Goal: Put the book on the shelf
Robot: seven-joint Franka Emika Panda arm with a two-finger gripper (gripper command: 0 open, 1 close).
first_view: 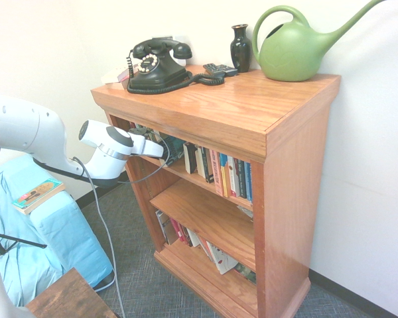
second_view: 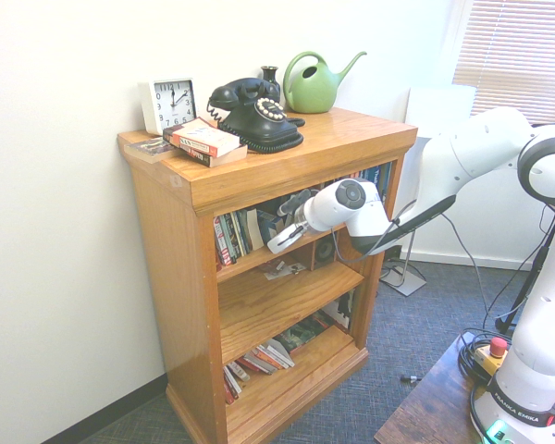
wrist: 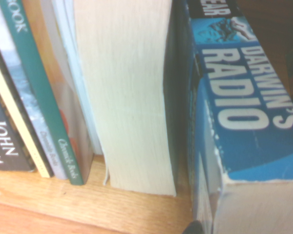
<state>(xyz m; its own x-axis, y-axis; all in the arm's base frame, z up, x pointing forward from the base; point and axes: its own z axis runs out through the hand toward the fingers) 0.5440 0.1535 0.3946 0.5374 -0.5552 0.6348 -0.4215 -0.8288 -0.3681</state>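
Note:
My gripper should release the blue book now, as it reaches in over the shelf board beside the other book's pale pages and would stay in the shelf's top section.
The book (wrist: pixel 239 112) is a thick blue paperback with white block lettering. It fills one side of the wrist view, tilted beside a book that shows its pale page edges (wrist: pixel 132 97). My gripper (first_view: pixel 160 144) reaches into the top compartment of the orange-brown shelf (first_view: pixel 219 119), left of its middle. It looks shut on the blue book (first_view: pixel 175 148), which leans just above the upper inner board. In the second exterior view, the gripper (second_view: pixel 291 208) and book (second_view: pixel 270 222) sit under the shelf's top board (second_view: pixel 287 166).
Standing books (first_view: pixel 225 173) fill the rest of that compartment. A black telephone (first_view: pixel 156 66), a vase (first_view: pixel 240 46), a green watering can (first_view: pixel 292 46) and a clock (second_view: pixel 172 104) stand on top. An orange-and-teal book (first_view: pixel 36 194) lies on blue cloth. A dark wooden table (first_view: pixel 66 298) is nearby.

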